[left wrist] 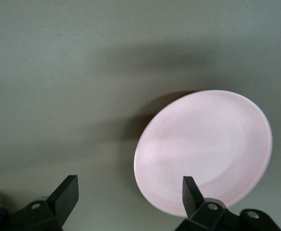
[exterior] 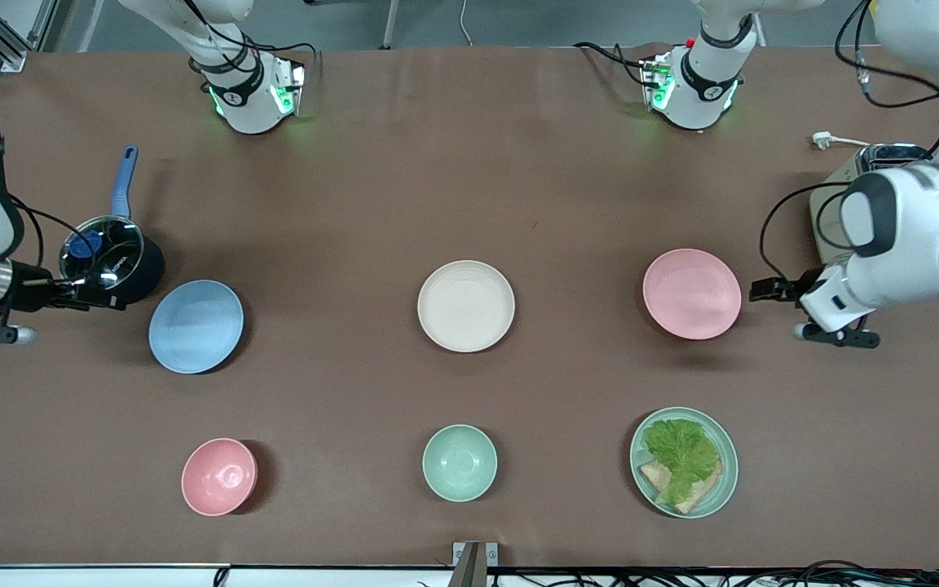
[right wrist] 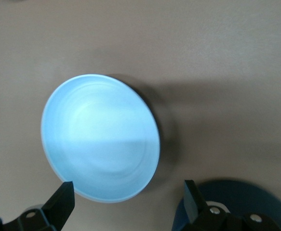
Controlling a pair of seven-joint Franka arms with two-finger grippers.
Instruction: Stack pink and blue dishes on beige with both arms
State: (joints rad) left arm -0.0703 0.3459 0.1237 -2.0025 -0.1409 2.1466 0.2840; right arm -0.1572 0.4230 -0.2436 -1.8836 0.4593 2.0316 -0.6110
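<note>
My left gripper should stack the pink plate on the cream-beige plate (exterior: 466,306) next, so it should grab the pink plate by its rim (exterior: 738,293).
The cream-beige plate (exterior: 466,306) lies at the table's middle. Toward the right arm's end lies the light blue plate (exterior: 196,325) (right wrist: 99,137), with the open right gripper (exterior: 107,292) (right wrist: 128,195) hanging just beside its rim, nothing between the fingers. The pale pink plate (exterior: 691,293) (left wrist: 203,151) lies toward the left arm's end. Close beside its rim hangs the left gripper (exterior: 763,289) (left wrist: 129,192), open and holding nothing. In the left wrist view one finger (left wrist: 191,192) overlaps the pink plate's edge.
A dark pot (exterior: 143,265) (right wrist: 241,202) with a glass lid and blue handle stands by the right gripper. A silver appliance (exterior: 848,191) stands by the left arm. Nearer the camera are a small pink bowl (exterior: 219,477), a mint-green bowl (exterior: 460,462) and a green plate (exterior: 729,465) with lettuce and bread.
</note>
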